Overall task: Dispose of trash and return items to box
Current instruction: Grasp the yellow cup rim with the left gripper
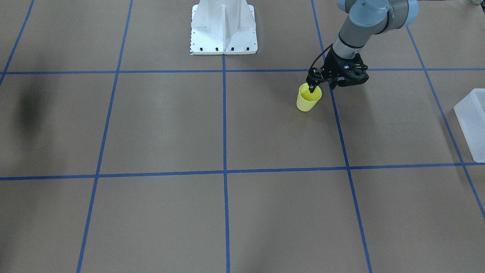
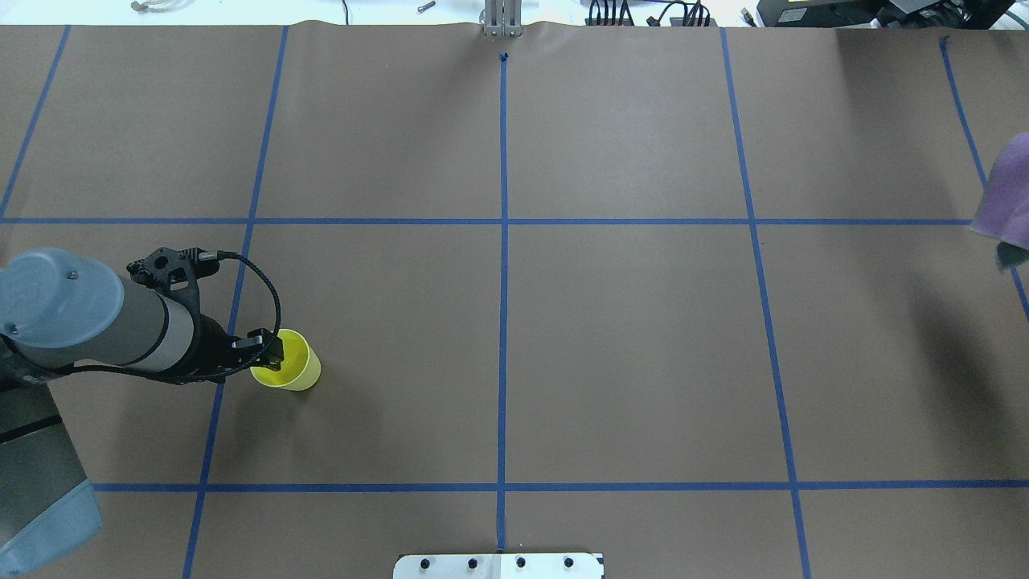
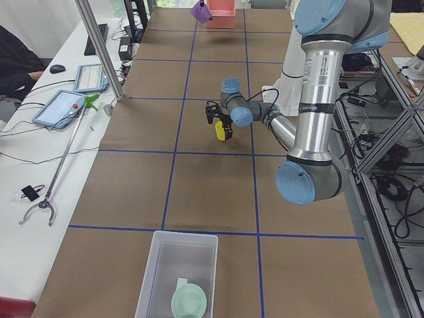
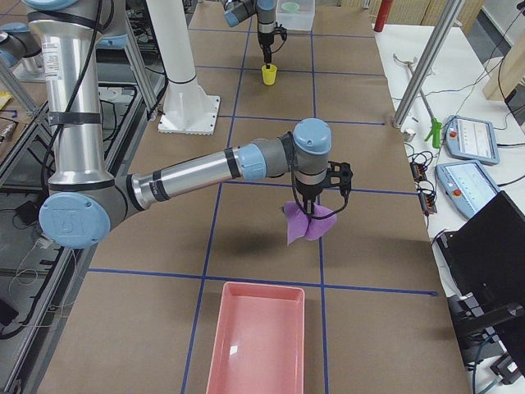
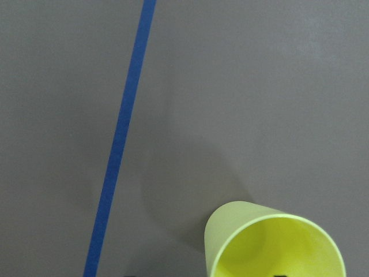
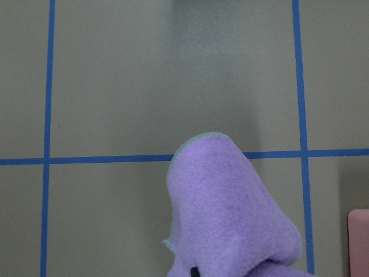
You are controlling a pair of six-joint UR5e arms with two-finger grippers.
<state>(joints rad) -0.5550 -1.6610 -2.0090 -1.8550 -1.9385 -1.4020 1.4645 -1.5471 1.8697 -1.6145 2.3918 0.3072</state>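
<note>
The yellow cup needs to go back to the box (image 1: 470, 125). My left gripper will next grab the cup by its rim (image 1: 309, 85) for that.
The yellow cup (image 1: 308, 100) stands upright on the brown table, by a blue tape line. My left gripper (image 1: 322, 87) is open at its rim, one finger inside the cup and the other outside its wall; the left wrist view shows the cup (image 5: 277, 242) from above. The purple cloth (image 4: 305, 223) hangs above the table from my right gripper (image 4: 310, 209), which is shut on it; it fills the lower right wrist view (image 6: 230, 219). The frosted box (image 3: 159, 265) sits at the table's right end with the mint-green bowl (image 3: 189, 301) inside.
A pink tray (image 4: 258, 336) lies at the table's left end, just beyond the hanging cloth. The white robot base (image 1: 224, 30) is bolted at the table's back middle. A side bench (image 3: 40, 152) holds tablets and a grabber tool.
</note>
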